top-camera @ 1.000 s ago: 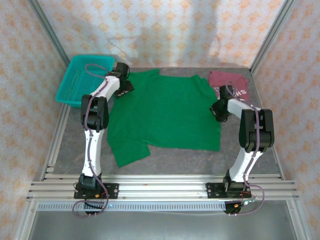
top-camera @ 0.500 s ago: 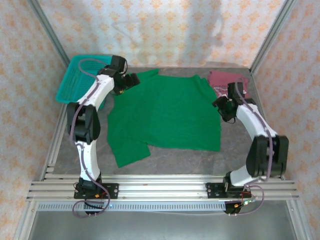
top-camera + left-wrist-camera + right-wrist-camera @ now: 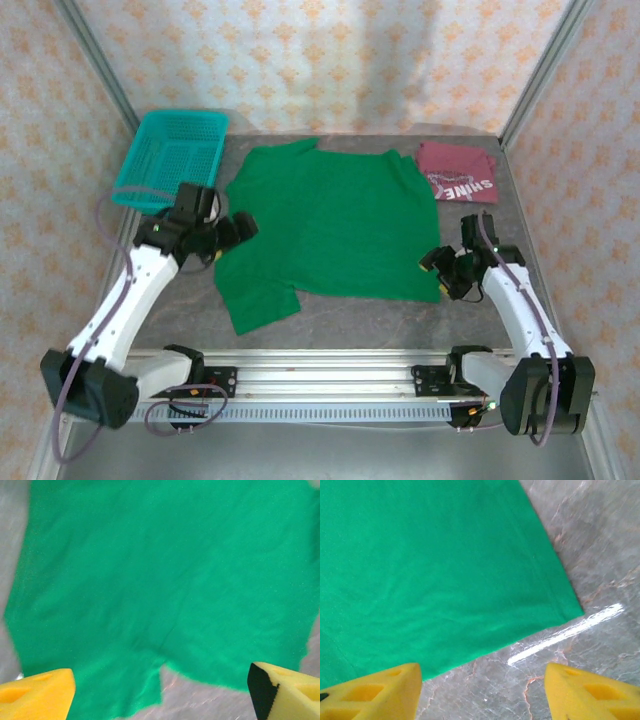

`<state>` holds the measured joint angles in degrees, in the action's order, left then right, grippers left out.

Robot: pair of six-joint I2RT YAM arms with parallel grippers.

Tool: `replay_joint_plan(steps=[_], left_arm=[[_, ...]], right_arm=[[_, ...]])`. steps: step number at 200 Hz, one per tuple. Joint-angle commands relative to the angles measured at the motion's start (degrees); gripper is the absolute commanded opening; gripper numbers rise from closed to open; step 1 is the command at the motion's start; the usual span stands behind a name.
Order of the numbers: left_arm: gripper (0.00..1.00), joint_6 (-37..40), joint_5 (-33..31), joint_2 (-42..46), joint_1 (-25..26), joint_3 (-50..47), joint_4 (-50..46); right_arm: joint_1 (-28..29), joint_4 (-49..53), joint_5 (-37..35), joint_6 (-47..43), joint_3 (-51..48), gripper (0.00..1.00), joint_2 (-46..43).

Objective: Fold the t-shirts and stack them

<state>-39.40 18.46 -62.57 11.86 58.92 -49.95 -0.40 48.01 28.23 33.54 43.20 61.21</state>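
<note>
Next, my left gripper picks up the green t-shirt's near sleeve point(image 3: 261, 312) point(image 3: 103, 696) to fold that side inward, and the t-shirt's near hem corner stays for my right gripper.
The bright green t-shirt point(image 3: 330, 225) lies spread flat across the middle of the table, one sleeve point(image 3: 262, 302) reaching toward the near left. The maroon t-shirt point(image 3: 457, 172) with white lettering lies folded at the far right. My left gripper point(image 3: 232, 232) hovers at the green shirt's left edge, open, with the cloth point(image 3: 165, 580) under it and nothing between its yellow fingers point(image 3: 37, 692). My right gripper point(image 3: 440, 268) is open beside the shirt's near right corner point(image 3: 572, 611), over bare table, its fingers point(image 3: 375, 692) holding nothing.
A teal mesh basket point(image 3: 172, 158) stands at the far left corner. Grey marble tabletop point(image 3: 380, 320) shows along the near edge, in front of an aluminium rail point(image 3: 320, 375). Patterned walls enclose the table on three sides.
Both arms have pulled back from the far side toward the near edge. The left gripper moved from the shirt's far left shoulder down its left side; the right moved to the near right corner.
</note>
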Motion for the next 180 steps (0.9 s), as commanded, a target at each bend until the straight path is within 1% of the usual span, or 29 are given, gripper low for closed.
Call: replay_joint_plan(steps=[1,13,24,42,53,75,96,110,131,180], left_arm=[[0.87,-3.4,-2.7,8.4,1.3,-7.7,-11.8],[0.84,-4.7,-2.2,12.5,1.5,-12.5,-14.8],[0.80,-6.7,-1.3,16.0,2.6,-17.3,-15.3],[0.76,-9.8,-1.0,20.2,4.0,-23.5,-13.6],[0.73,-10.8,-0.2,20.9,4.4,-26.5,-10.4],[0.67,-12.0,2.7,16.9,5.1,-30.1,-4.2],[0.65,-10.7,0.6,12.4,6.6,-30.2,-3.8],[0.64,-10.7,0.9,10.9,6.6,-31.5,-1.7],[0.62,-12.2,2.1,8.7,7.1,-33.3,3.8],[0.58,-13.8,2.3,2.9,9.7,-32.8,11.4]], right_arm=[[-0.1,-5.0,4.0,-0.7,-2.5,0.65,1.2],[-0.1,-5.6,4.9,-1.7,-2.9,0.65,2.6],[-0.1,-5.4,5.1,-2.8,-2.9,0.64,3.4],[-0.1,-5.4,4.8,-3.6,-2.9,0.64,3.2],[-0.1,-6.2,4.8,-3.4,-3.4,0.64,3.0],[-0.1,-6.1,4.9,-3.3,-3.3,0.64,3.5],[-0.1,-5.7,3.4,-4.1,-3.5,0.64,3.7],[-0.1,-6.1,3.4,-4.0,-3.9,0.64,4.3],[-0.1,-7.4,3.8,-3.3,-4.3,0.64,4.9],[-0.1,-7.0,2.7,-4.3,-4.4,0.63,5.3]])
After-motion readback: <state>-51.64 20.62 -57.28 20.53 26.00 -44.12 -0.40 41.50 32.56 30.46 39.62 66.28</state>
